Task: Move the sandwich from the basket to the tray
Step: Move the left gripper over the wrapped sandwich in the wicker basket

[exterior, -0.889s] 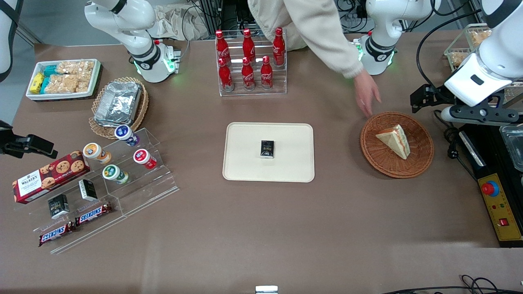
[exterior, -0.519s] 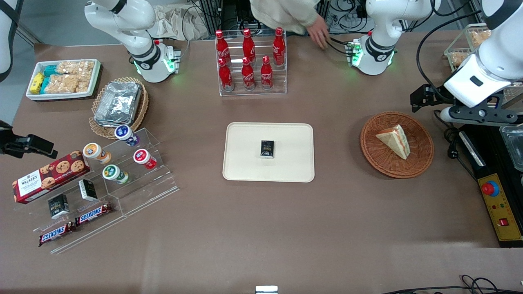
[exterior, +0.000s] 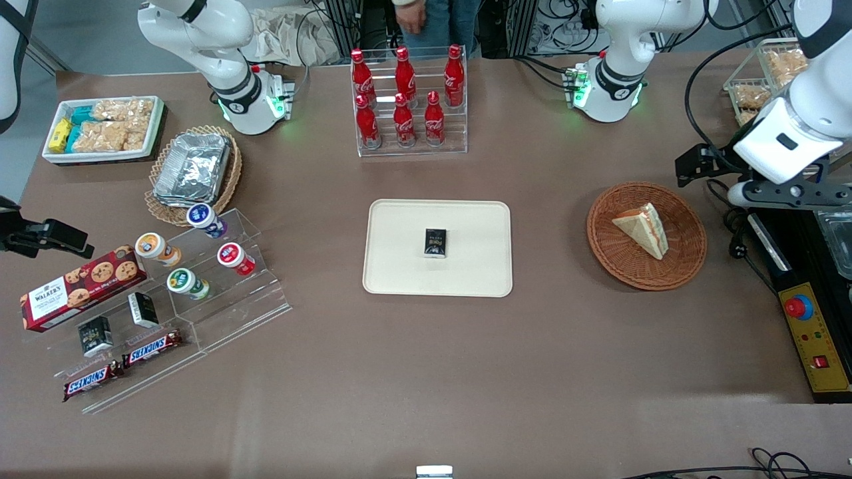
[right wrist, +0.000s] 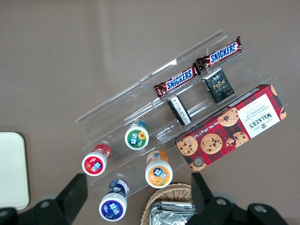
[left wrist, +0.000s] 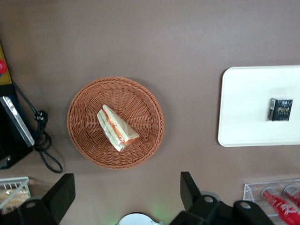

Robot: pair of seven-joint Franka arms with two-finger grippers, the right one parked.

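Note:
My left gripper picks up the sandwich across its flat bread sides next, since it has sloping sides that taper to a tip (exterior: 661, 255).
The sandwich (exterior: 644, 229), a pale bread wedge with an orange and green edge, lies in the round brown wicker basket (exterior: 619, 261) toward the working arm's end of the table. Both also show in the left wrist view: sandwich (left wrist: 116, 127), basket (left wrist: 140, 101). The cream tray (exterior: 399, 266) sits mid-table with a small black packet (exterior: 436, 242) on it; the left wrist view shows the tray (left wrist: 243, 117) too. My left gripper (exterior: 693, 166) hovers high beside the basket, farther from the front camera. It is open and empty, its jaws wide apart (left wrist: 125, 187).
A rack of red cola bottles (exterior: 407, 100) stands farther from the camera than the tray. An acrylic stand (exterior: 219, 293) with cups, bars and a cookie box, a foil-tray basket (exterior: 193, 169) and a snack box (exterior: 103, 126) lie toward the parked arm's end. A control box (exterior: 815, 336) sits beside the basket.
A person's arm that reached down near the basket has pulled back off the table. My left gripper has shifted slightly toward the working arm's end.

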